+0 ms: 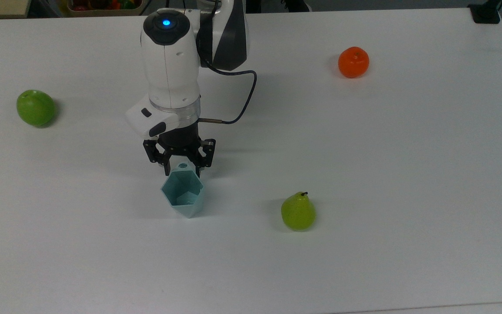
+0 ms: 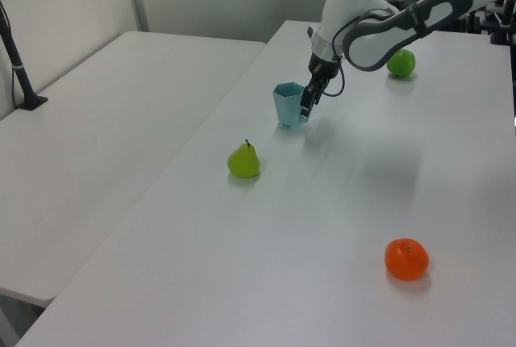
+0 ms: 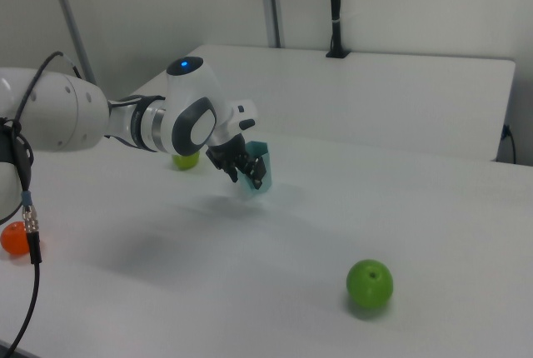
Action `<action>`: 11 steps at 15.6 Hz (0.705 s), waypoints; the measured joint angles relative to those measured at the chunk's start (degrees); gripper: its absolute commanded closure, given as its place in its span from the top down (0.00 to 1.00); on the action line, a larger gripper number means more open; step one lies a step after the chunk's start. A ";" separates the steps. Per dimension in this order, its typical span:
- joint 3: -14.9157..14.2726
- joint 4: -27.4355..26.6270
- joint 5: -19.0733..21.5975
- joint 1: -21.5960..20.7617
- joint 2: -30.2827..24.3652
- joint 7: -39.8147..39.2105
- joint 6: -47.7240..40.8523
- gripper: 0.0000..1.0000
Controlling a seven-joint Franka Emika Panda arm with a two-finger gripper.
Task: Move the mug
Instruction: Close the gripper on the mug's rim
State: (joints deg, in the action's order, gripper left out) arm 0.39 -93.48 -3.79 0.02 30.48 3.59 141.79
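My gripper is to move the mug across the white table, so it should grab the mug by its small holed tab [image 2: 305, 110].
The pale blue-teal mug [image 1: 185, 195] stands upright on the white table [image 1: 364, 174], its hexagonal rim facing up and its small holed tab toward the arm. My gripper [image 1: 183, 169] points down at that side of the mug. It is open, with one finger on each side of the tab, right at the rim. In the left view the gripper [image 2: 305, 111] sits against the right side of the mug [image 2: 287, 105]. In the right view the gripper [image 3: 250, 176] covers part of the mug [image 3: 261, 158].
A green apple [image 1: 35, 107] lies at the top view's left and an orange [image 1: 353, 62] at its upper right. A yellow-green pear [image 1: 298, 211] sits to the right of the mug. A black post base [image 1: 486, 13] stands at the far right corner.
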 measured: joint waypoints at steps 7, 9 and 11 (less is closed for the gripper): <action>0.00 0.18 -1.46 -0.09 1.53 0.14 2.53 0.13; 0.00 0.19 -1.51 -0.09 1.79 0.15 3.26 0.00; 0.00 0.34 -2.19 -0.11 1.81 0.16 3.63 0.00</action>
State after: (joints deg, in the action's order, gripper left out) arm 0.39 -93.14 -5.97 -0.09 32.29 3.76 145.42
